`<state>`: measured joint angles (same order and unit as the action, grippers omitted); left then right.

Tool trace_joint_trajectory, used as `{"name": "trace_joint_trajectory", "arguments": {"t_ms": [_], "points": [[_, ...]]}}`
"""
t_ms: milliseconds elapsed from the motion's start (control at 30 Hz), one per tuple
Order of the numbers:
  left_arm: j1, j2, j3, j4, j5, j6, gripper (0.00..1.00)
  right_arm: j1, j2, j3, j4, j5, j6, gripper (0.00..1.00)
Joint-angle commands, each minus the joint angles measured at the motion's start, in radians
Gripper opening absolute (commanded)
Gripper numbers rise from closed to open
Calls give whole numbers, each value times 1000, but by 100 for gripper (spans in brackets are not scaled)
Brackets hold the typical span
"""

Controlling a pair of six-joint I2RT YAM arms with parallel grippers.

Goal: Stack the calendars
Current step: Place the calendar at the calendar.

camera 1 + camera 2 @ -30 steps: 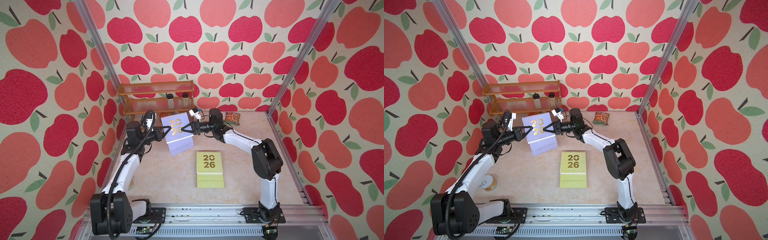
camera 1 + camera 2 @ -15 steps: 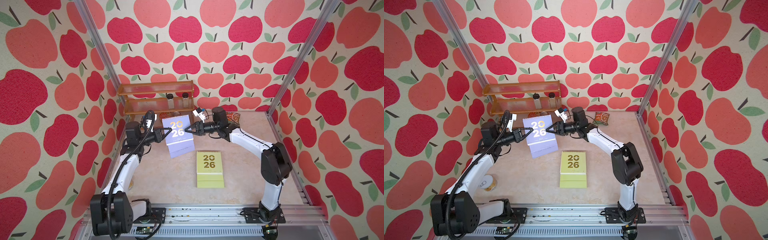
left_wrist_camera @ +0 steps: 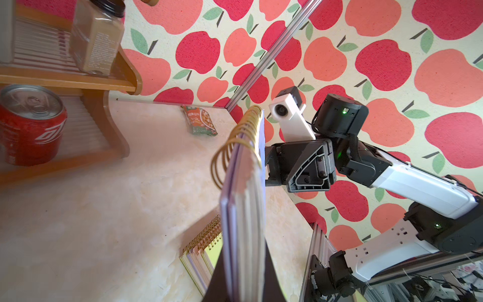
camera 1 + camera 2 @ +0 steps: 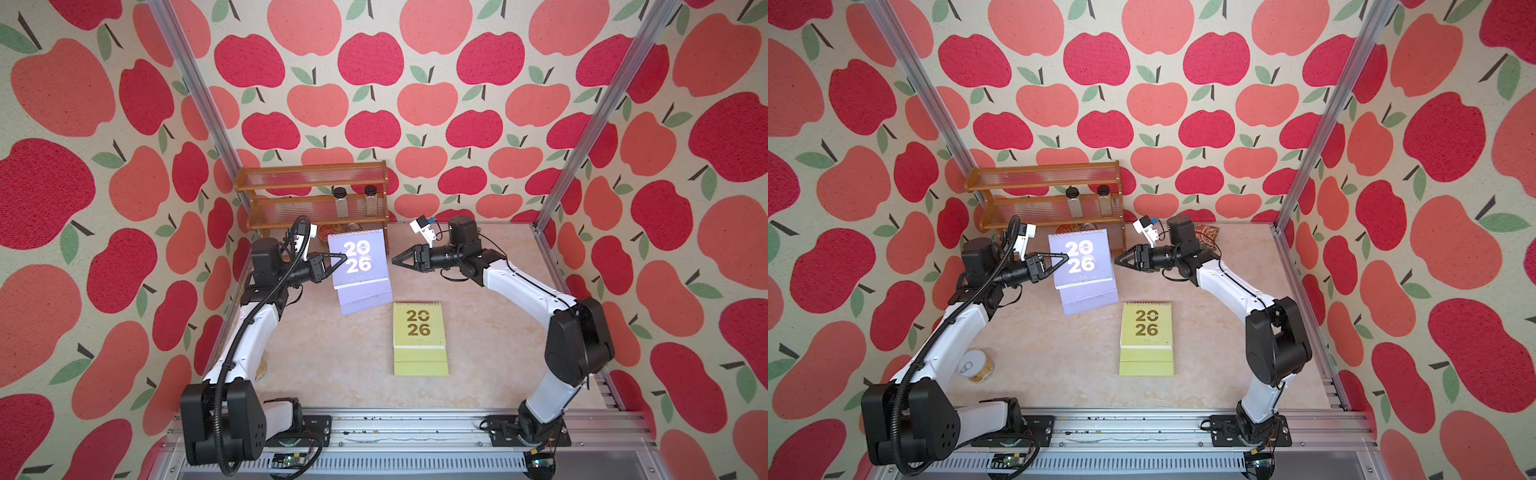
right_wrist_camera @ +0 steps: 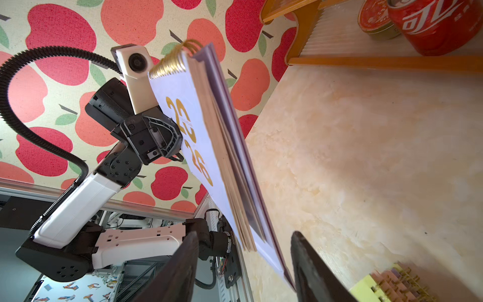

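My right gripper grabs the lilac calendar by its free side edge next, opposite my left gripper, to take it over for stacking.
A lilac calendar [image 4: 359, 262] [image 4: 1081, 262] hangs upright in the air at the back of the table, its back flap drooping below. My left gripper [image 4: 341, 257] [image 4: 1064, 257] is shut on its left edge; in the left wrist view the calendar [image 3: 245, 209] runs edge-on out of the shut jaws. My right gripper [image 4: 395, 261] [image 4: 1117, 261] stands open just off the calendar's right edge, holding nothing; its fingers [image 5: 183, 266] show a wide gap. A stack of calendars topped by a yellow-green one [image 4: 419, 332] [image 4: 1146, 332] lies flat mid-table.
A wooden rack [image 4: 311, 195] with two jars [image 4: 340, 201] stands against the back wall; a red can [image 3: 31, 125] sits on its bottom shelf. A green snack packet [image 4: 1204, 230] lies at the back right. A tin can [image 4: 976, 365] rests beside the left arm.
My right gripper has opened, let go of the lilac calendar's right edge and drawn back to the right. The left gripper still holds the calendar in nearly the same place.
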<state>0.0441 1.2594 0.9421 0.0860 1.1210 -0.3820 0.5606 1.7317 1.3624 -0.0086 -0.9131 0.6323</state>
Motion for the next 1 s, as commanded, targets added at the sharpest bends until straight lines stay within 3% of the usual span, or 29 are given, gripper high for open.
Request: {"name": "trace_joint_trajectory", "arguments": {"t_ms": [0, 267, 500, 567, 867, 967], "points": [[-13, 9, 59, -19, 76, 18, 0, 3, -9, -21, 87, -46, -29, 59], [-59, 54, 118, -87, 112, 61, 0, 14, 19, -56, 324, -110, 65, 59], [-97, 80, 140, -82, 117, 61, 0, 32, 47, -59, 394, -111, 106, 56], [-103, 88, 145, -78, 116, 59, 0, 40, 52, -60, 421, -114, 127, 50], [-133, 124, 184, -82, 88, 63, 0, 72, 40, -84, 476, -98, 179, 0], [-137, 124, 203, -129, 24, 96, 4, 64, -10, -83, 353, -49, 115, 0]]}}
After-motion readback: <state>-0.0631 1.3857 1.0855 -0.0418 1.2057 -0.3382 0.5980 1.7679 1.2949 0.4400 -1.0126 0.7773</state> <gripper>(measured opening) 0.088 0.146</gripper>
